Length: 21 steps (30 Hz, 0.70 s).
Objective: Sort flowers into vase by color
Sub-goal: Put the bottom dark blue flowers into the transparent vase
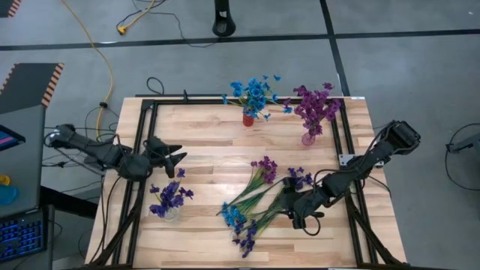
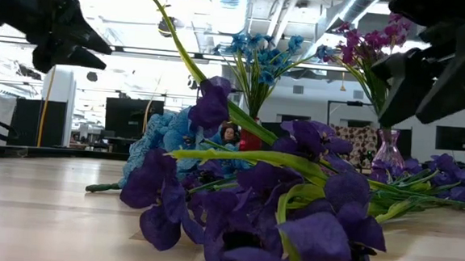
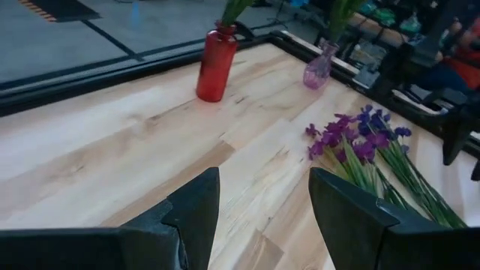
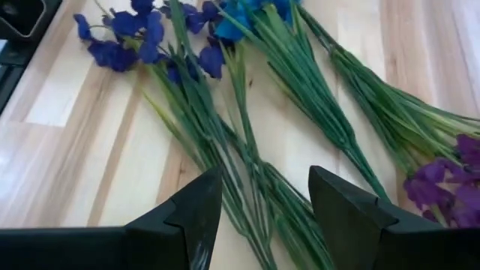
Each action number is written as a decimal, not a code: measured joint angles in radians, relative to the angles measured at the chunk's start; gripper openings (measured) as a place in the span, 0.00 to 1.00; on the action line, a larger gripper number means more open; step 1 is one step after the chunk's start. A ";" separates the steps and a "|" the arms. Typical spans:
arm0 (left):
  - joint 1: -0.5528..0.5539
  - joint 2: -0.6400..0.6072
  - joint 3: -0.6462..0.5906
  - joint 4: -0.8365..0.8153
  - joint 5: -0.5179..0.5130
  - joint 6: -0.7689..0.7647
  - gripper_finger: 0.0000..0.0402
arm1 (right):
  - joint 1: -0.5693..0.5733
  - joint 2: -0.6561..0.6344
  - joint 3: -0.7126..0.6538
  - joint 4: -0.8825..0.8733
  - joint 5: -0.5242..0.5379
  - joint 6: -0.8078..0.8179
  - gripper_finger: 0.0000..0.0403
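Observation:
The dark violet flower needs to be sorted into the clear vase [image 1: 171, 214], so my right gripper needs to grab the flower by its green stem next.
Loose flowers [image 1: 259, 199] lie in a pile on the wooden table, right of centre: green stems with blue, magenta and dark violet blossoms. My right gripper [image 1: 298, 217] hovers open over their stems [image 4: 247, 165], slanting down. My left gripper [image 1: 176, 159] stands open above the table's left side, with nothing between its fingers [image 3: 195, 210]. A red vase [image 1: 248, 118] at the far edge holds blue flowers [image 1: 255, 94]. A pink glass vase [image 1: 308, 138] holds magenta flowers [image 1: 315, 106]. A clear vase [image 1: 171, 214] near the left holds dark violet flowers [image 1: 169, 196].
A black metal frame [image 1: 142, 150] runs around the tabletop. Bare wood lies between the left gripper and the red vase [image 3: 216, 64]. Beside the table on the left stand a screen and a keyboard [image 1: 19, 232]. A yellow cable [image 1: 105, 67] lies on the floor.

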 joint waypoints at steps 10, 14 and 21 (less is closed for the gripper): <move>0.294 0.000 0.000 0.134 0.361 0.218 0.48 | 0.010 0.001 0.000 -0.072 -0.038 0.014 0.57; 0.362 0.000 0.000 0.133 0.430 0.238 0.48 | 0.013 0.001 0.000 -0.108 -0.038 0.042 0.57; 0.400 0.000 0.000 0.133 0.464 0.244 0.48 | 0.036 0.001 0.000 -0.165 -0.062 0.055 0.57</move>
